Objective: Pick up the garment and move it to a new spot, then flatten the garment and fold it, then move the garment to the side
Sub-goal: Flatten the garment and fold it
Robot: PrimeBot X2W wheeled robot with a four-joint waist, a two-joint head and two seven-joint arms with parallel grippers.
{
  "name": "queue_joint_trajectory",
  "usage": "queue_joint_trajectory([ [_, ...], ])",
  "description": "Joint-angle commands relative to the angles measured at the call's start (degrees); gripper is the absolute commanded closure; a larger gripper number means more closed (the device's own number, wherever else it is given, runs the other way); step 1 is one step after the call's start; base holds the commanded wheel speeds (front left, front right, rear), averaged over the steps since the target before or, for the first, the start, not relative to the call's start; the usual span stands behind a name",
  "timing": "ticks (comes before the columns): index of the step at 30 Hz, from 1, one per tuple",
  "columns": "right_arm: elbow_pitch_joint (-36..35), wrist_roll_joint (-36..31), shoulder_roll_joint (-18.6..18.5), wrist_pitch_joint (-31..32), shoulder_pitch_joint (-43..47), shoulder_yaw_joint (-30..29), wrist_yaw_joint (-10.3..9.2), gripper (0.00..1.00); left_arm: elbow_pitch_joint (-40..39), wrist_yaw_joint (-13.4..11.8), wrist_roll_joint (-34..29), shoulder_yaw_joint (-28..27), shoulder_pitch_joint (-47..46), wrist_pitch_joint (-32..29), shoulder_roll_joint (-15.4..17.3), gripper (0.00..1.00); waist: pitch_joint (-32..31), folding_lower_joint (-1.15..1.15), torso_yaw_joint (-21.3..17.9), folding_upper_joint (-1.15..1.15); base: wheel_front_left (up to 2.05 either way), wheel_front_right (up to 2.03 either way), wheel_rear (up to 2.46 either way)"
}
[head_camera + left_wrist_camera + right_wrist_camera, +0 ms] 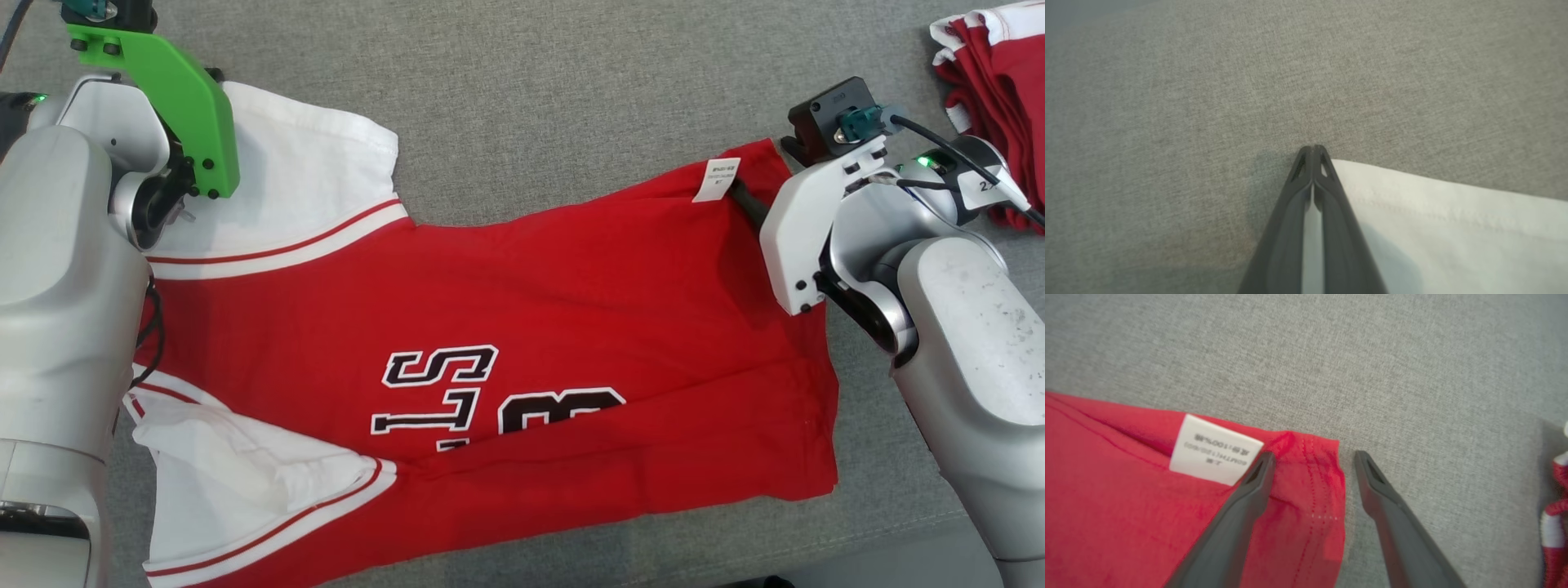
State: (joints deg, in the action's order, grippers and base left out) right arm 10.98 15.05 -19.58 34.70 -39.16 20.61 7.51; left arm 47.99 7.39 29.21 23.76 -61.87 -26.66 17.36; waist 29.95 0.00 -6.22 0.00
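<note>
The garment puckers up at its far hem corner (768, 161) beside the label while the red body (588, 294) still has a long fold across its lettering, so the right gripper should grab the garment there next.
The garment (531, 286) is a red jersey with white sleeves and black-and-white lettering, lying on the grey cloth table (571, 73) with its near side folded over part of the lettering. Its far white sleeve (1453, 228) lies at the upper left of the head view, under my left wrist's green bracket (175, 98). My left gripper (1313, 150) is shut on the corner of that sleeve, with white cloth showing between its fingers. My right gripper (1314, 457) is open and straddles the red hem corner (1323, 477), next to a white label (1214, 451). One finger rests on the red cloth, the other on the table.
A second heap of red and white clothing (992, 98) lies at the far right, and its edge (1555, 506) shows in the right wrist view. Bare grey table stretches beyond the jersey. The table's front edge (898, 531) runs along the lower right.
</note>
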Motion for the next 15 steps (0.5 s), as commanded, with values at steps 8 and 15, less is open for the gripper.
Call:
queue_joint_trajectory([
  [8,0.43,-3.01,1.54,0.52,-0.02,-2.66,-0.06,0.15,-0.54,0.03,0.85,0.62,1.23,-0.36,0.74,1.00,-0.51,0.00,0.03,0.00,0.00,0.00,0.00],
  [15,1.43,-2.01,1.20,3.14,-1.30,-2.28,-0.06,0.83,-1.26,-0.29,1.26,0.78,1.35,0.34,0.95,1.00,-0.90,0.00,0.43,0.00,0.00,0.00,0.00],
])
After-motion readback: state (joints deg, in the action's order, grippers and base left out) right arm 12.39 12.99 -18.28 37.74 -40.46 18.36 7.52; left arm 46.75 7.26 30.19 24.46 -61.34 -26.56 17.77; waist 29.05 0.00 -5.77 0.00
